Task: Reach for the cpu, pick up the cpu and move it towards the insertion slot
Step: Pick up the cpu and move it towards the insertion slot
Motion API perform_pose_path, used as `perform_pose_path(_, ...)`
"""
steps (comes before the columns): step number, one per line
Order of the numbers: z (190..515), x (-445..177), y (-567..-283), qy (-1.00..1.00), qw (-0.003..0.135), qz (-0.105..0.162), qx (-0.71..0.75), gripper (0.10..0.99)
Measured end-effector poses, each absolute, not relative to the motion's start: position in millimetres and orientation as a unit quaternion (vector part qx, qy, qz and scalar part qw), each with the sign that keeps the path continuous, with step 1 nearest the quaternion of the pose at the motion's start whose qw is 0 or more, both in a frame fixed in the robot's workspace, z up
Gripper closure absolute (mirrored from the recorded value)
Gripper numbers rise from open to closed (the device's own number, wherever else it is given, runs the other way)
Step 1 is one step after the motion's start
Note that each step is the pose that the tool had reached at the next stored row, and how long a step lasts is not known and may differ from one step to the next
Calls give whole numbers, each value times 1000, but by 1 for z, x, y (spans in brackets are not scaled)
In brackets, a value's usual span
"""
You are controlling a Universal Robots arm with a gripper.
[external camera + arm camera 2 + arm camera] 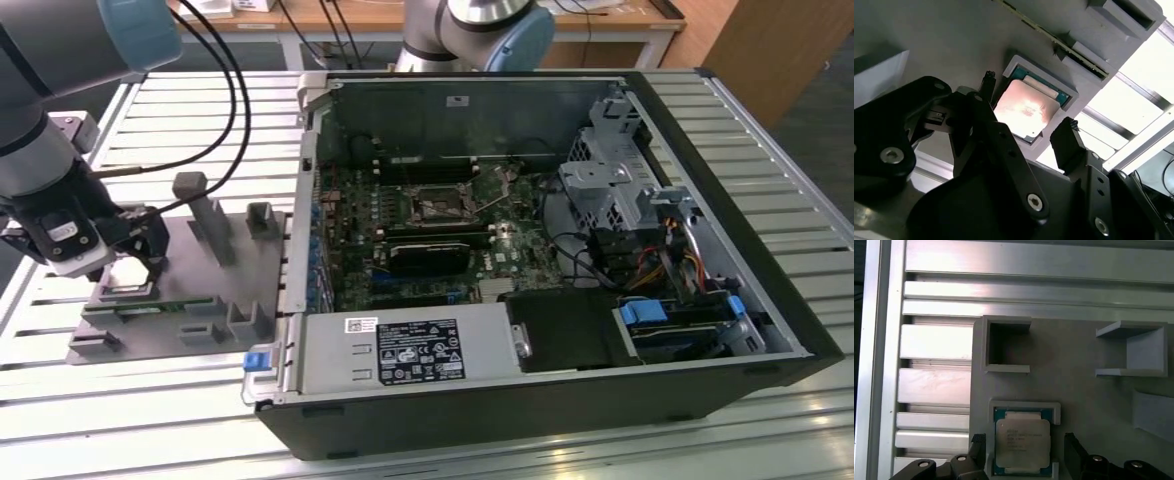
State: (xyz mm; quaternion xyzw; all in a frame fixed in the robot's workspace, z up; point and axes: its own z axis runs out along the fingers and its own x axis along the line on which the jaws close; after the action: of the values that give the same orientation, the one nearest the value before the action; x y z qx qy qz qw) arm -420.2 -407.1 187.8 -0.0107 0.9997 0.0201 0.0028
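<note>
In the wrist view my gripper's fingers stand beside the side edges of the CPU (pixel 1023 444) in its hollow (pixel 1025 404), so it is now time to close on it.
The cpu (pixel 130 279) lies flat in a shallow square recess near one corner of the grey tray (pixel 174 330), at the exterior view's left. Its silver top shows in both wrist views (pixel 1026 107) (pixel 1022 442). My gripper (pixel 127 262) hangs just above it, open. The black fingers (pixel 1071 450) straddle the recess, one on each side of the chip, with a small gap on both sides. The insertion slot (pixel 438 205) sits on the motherboard inside the open computer case (pixel 747 200), far towards the exterior view's right of the gripper.
Grey posts (pixel 200 215) and blocks stand up from the tray beside the gripper. A long black card (pixel 427 255) lies just in front of the slot. The case wall (pixel 310 200) rises between tray and motherboard. Another robot arm's base (pixel 467 25) stands behind the case.
</note>
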Motion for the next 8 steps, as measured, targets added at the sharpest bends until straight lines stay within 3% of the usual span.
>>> perform_pose_path(5, 186, -421, -406, 1000, 3, 20, -11, 380)
perform_pose_path(6, 186, -422, -405, 1000, 3, 21, -11, 447)
perform_pose_path(8, 186, -423, -405, 1000, 3, 21, -11, 447)
